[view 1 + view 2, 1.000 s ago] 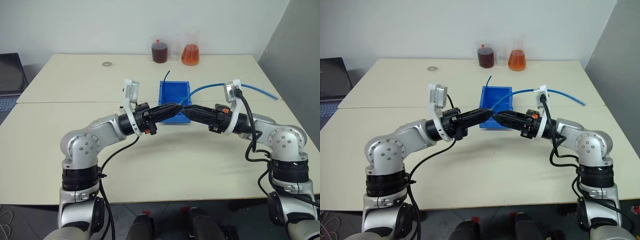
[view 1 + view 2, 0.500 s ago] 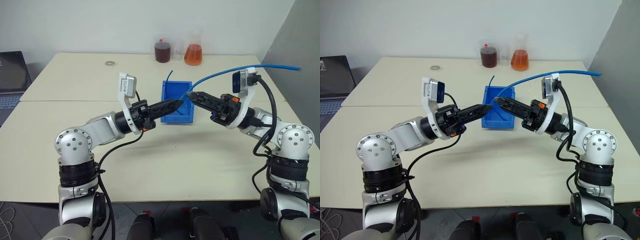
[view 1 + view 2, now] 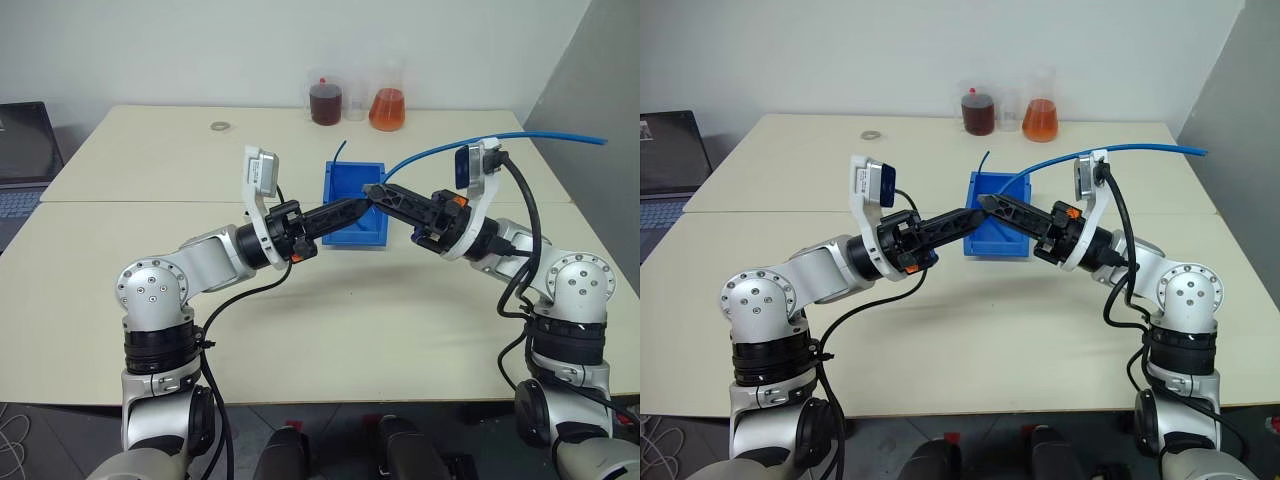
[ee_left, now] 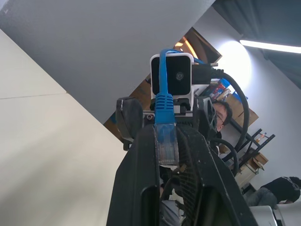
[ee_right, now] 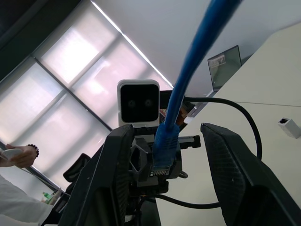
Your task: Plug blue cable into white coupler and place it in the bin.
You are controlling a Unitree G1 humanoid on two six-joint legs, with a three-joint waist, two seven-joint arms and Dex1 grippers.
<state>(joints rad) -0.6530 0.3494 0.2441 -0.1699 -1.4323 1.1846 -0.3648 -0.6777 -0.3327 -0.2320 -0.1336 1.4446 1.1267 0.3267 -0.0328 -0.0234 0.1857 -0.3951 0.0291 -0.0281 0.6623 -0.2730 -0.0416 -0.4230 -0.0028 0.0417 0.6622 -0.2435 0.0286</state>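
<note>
My right gripper reaches the blue cable next and grabs the boot behind its clear plug, since the blue cable bends away in a slack arc.
The blue cable (image 3: 440, 150) arcs in from the right over my right wrist camera and ends in a clear plug (image 4: 165, 145). My left gripper (image 3: 362, 204) is shut on that plug, held in the air above the blue bin (image 3: 350, 182). My right gripper (image 3: 378, 190) faces it tip to tip. In the right wrist view its fingers (image 5: 110, 183) stand wide apart on either side of the plug (image 5: 162, 162) without touching it. The white coupler (image 5: 288, 126) lies on the table, apart from both grippers.
At the table's back edge stand a flask of dark red liquid (image 3: 324, 103) and one of orange liquid (image 3: 387, 108). A grey ring (image 3: 217, 126) lies at the back left, near a laptop (image 3: 22, 150). Another blue cable (image 3: 340, 150) sticks up over the back edge of the bin.
Both wrists have rolled and the right hand has risen a little. The two grippers' tips have come back together. The cable's trailing length has swung higher at the right.
</note>
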